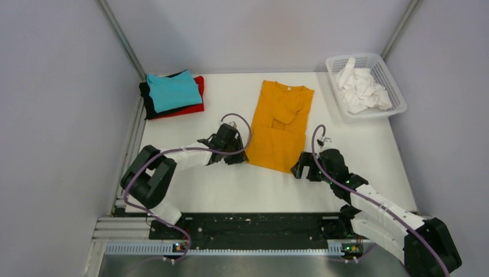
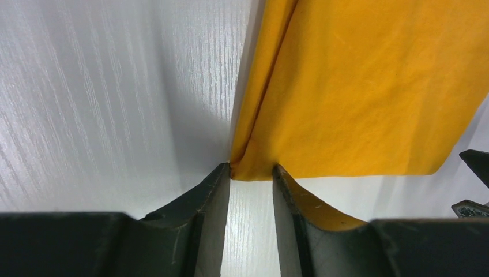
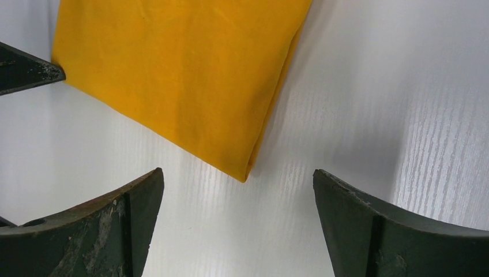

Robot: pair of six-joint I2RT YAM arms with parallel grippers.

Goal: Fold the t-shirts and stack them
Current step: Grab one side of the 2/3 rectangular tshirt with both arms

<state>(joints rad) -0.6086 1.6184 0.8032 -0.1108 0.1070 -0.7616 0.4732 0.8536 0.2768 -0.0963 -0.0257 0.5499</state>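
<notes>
My right gripper reaches the mustard-orange t-shirt (image 1: 281, 124) next and grabs its free near corner (image 1: 290, 171) to fold the hem evenly toward the collar.
The mustard-orange t-shirt (image 1: 281, 124) lies folded lengthwise on the middle of the table, collar at the far end. My left gripper (image 1: 237, 154) is at its near left corner. In the left wrist view the jaws (image 2: 252, 170) are closed down to a narrow gap with that shirt corner (image 2: 357, 86) between the tips. My right gripper (image 1: 301, 168) is open just short of the near right corner. In the right wrist view the corner (image 3: 173, 69) lies ahead of the wide-open gripper (image 3: 237, 171). The teal shirt (image 1: 173, 90) lies folded on the red (image 1: 198, 107) and black (image 1: 147, 101) ones at the far left.
A white lattice basket (image 1: 394, 92) holding crumpled white cloth (image 1: 360, 89) stands at the far right corner. Grey walls close in the table on the left, back and right. The left fingertip (image 3: 32, 70) shows in the right wrist view.
</notes>
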